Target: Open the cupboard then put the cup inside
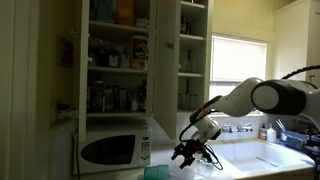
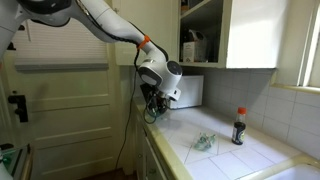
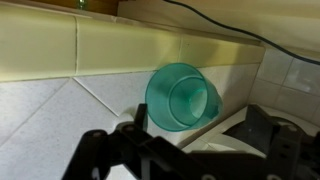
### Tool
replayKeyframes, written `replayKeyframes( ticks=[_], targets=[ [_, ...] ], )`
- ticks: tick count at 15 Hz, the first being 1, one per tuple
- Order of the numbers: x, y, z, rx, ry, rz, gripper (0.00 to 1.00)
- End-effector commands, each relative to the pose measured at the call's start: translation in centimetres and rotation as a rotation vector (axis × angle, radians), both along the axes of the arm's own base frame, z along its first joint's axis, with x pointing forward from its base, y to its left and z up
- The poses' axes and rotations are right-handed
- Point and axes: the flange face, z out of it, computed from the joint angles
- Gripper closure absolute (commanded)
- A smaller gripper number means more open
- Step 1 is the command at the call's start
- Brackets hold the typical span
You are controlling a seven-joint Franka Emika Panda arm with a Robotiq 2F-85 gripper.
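Note:
Next, my gripper grabs the cup (image 3: 183,96) by one side of its rim (image 3: 152,98), leaving the cup's base free to stand inside the cupboard.
In the wrist view the cup (image 3: 183,96), a small translucent teal tumbler, lies on its side on the pale tiled counter, with its mouth toward the camera. My gripper (image 3: 197,116) is open just over it, one dark finger on each side, and neither finger visibly touches it. The cupboard (image 1: 192,50) stands with its flat white door (image 1: 164,65) swung open, showing packed white shelves. It also shows in the exterior views. In both exterior views the gripper (image 1: 190,151) (image 2: 152,110) hangs low over the counter, and the first shows the cup.
A white microwave (image 1: 112,148) (image 2: 187,92) sits under the cabinets. A doorless compartment (image 1: 118,55) holds only a few things. The teal cup (image 1: 156,173) lies at the counter's front. A dark bottle (image 2: 238,126) and a small greenish thing (image 2: 203,143) stand on the tiles. There is a sink (image 1: 280,158).

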Motion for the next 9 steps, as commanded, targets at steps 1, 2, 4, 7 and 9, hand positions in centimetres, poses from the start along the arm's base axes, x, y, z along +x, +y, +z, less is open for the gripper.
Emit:
replayKeyframes(
  ticks=[1, 2, 4, 7, 9],
  targets=[
    [3.1, 1.3, -0.8, 0.084, -0.002, 0.008, 0.00],
    [3.5, 2.1, -0.8, 0.089, -0.001, 0.005, 0.00],
    [3.7, 3.4, -0.9, 0.120, 0.018, 0.011, 0.00],
    [3.5, 4.4, -1.2, 0.148, 0.034, -0.003, 0.00],
    [3.8, 4.9, -1.7, 0.160, 0.038, -0.008, 0.00]
  ],
)
